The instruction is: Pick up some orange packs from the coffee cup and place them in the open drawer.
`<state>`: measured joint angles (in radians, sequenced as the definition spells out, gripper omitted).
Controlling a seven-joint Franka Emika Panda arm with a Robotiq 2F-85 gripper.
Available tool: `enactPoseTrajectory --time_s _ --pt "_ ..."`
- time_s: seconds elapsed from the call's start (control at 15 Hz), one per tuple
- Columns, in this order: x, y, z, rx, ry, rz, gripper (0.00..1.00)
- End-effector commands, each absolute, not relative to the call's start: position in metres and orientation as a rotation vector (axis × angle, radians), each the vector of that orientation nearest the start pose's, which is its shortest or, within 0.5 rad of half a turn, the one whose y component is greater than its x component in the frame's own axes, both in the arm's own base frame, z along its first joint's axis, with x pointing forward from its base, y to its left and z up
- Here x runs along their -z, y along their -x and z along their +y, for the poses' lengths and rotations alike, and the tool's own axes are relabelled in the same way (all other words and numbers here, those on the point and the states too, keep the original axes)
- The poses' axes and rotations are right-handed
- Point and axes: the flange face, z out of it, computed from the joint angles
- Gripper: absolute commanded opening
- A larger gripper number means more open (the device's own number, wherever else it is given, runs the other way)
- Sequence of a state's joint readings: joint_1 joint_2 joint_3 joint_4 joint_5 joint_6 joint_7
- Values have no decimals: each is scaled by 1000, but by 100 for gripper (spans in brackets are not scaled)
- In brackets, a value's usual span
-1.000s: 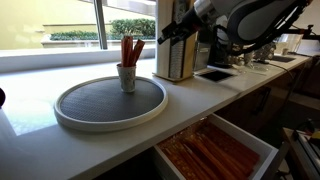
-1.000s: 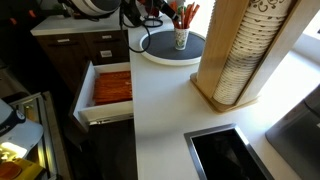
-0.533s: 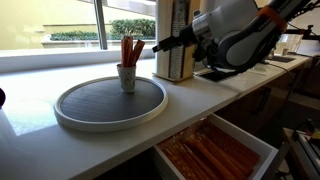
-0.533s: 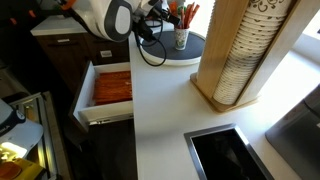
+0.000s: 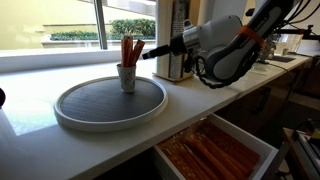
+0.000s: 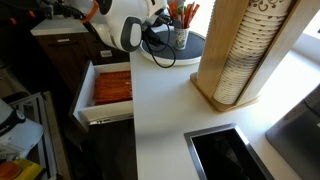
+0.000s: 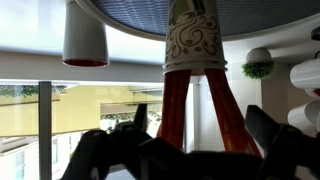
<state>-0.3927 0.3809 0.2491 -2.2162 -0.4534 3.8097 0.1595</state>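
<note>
The upper part of some orange packs is above the coffee cup's rim, so the gripper will next grab them there and pull them out for the open drawer (image 5: 243, 130).
The orange packs (image 5: 130, 49) stand upright in the small coffee cup (image 5: 127, 77) on the round grey tray (image 5: 88, 102); they also show in an exterior view (image 6: 187, 13). My gripper (image 5: 149, 54) is open, level with the packs' upper part, just beside them. The wrist view is upside down: the cup (image 7: 195, 40) hangs from the top, and the packs (image 7: 176, 112) reach down between my spread fingers (image 7: 197, 114), untouched. The open drawer (image 5: 243, 130) below the counter holds rows of orange sticks and shows in both exterior views (image 6: 84, 92).
A tall wooden holder of stacked paper cups (image 6: 240, 50) stands on the white counter next to the tray (image 6: 192, 56). A dark sink (image 6: 225, 155) lies further along. The wooden cup holder (image 5: 176, 45) stands behind my arm. A window runs behind the counter.
My arm has swung toward the cup. The gripper has come from beside the wooden cup holder to right beside the packs. The cup and the packs have not moved.
</note>
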Motion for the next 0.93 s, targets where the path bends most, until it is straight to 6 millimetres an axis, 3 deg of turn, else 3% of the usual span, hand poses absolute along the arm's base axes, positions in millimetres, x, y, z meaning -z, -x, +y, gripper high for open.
enactPoseTrajectory --time_s 0.0,0.87 --pt "-356 -591 -37 1764 2482 -259 100" --pt "-328 -647 -34 2025 2294 -548 100"
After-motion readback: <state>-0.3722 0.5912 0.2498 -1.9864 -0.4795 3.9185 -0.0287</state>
